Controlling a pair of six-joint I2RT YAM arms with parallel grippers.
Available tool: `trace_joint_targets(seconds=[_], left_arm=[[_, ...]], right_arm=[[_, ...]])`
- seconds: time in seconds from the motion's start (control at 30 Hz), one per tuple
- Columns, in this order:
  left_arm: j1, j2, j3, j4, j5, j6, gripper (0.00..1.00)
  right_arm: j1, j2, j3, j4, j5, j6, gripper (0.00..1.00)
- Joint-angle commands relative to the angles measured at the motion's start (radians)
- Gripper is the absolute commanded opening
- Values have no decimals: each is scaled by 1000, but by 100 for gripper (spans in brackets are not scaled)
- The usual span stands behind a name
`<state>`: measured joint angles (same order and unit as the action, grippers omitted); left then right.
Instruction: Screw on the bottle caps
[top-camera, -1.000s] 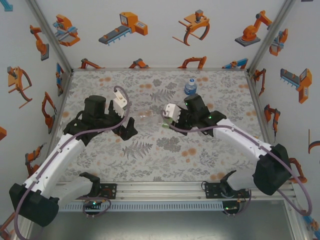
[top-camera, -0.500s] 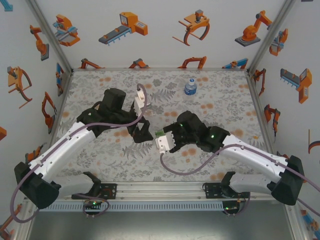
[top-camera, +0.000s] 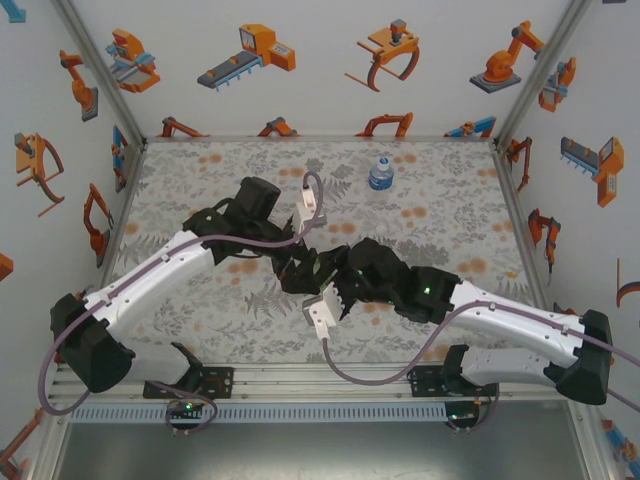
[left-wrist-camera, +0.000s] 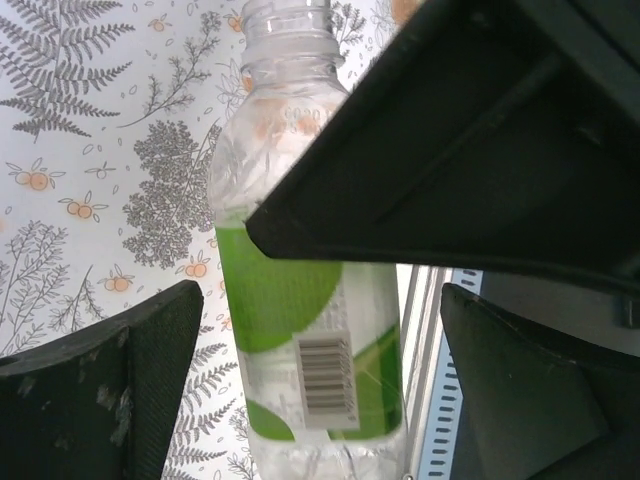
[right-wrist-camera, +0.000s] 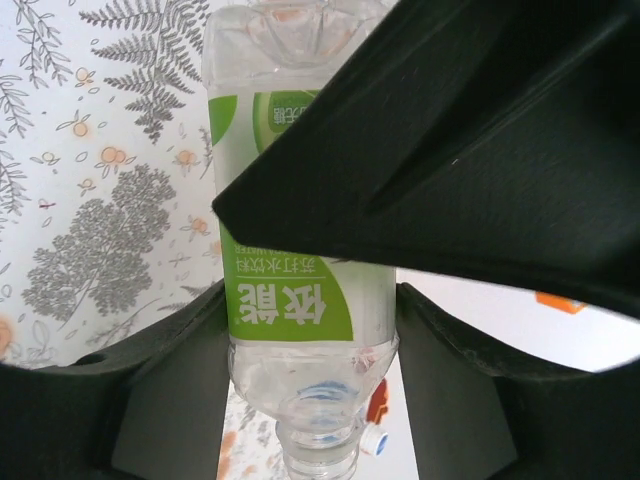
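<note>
The open neck of the bottle must stay free so that the cap can be screwed on. My left gripper needs to grab the green-label bottle (left-wrist-camera: 290, 290) around its lower labelled body (left-wrist-camera: 318, 348).
My right gripper (right-wrist-camera: 308, 330) is shut on the green-label bottle (right-wrist-camera: 280, 300), with its pads pressed to both sides near the shoulder. The bottle's neck (right-wrist-camera: 318, 450) is open, with no cap on it. My left gripper (left-wrist-camera: 320, 330) stands open around the lower part of the same bottle (left-wrist-camera: 290, 290), a gap showing on each side. From above, the two grippers, left (top-camera: 298, 268) and right (top-camera: 340, 290), meet over the middle of the table and hide the bottle. A blue-label bottle (top-camera: 380, 174) stands at the back; a small white bottle cap (right-wrist-camera: 373, 441) shows on it.
The patterned tabletop (top-camera: 200, 180) lies under both arms. The metal front rail (top-camera: 320, 378) runs along the table's front edge. White walls with orange robot prints close in the back and both sides. The right arm's cable loops down near the rail.
The right gripper has carried the green bottle from the table's middle toward the front. The left gripper has swung right and forward to come round the bottle.
</note>
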<state>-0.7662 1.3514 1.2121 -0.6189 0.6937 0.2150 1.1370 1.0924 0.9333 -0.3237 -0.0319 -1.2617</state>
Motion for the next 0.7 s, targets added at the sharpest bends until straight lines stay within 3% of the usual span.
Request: trace_joint_targets(seconds=[0.0, 0.5, 0.6, 0.67], left_arm=[[-10, 11, 32, -45, 40, 18, 90], [-13, 56, 54, -103, 69, 54, 54], [-13, 55, 61, -122, 48, 73, 46], [-12, 53, 64, -133, 18, 81, 44]], right_arm=[[18, -29, 18, 45, 26, -49, 38], [44, -42, 6, 86, 55, -77, 40], [45, -42, -8, 112, 72, -77, 47], [44, -37, -26, 147, 108, -77, 58]])
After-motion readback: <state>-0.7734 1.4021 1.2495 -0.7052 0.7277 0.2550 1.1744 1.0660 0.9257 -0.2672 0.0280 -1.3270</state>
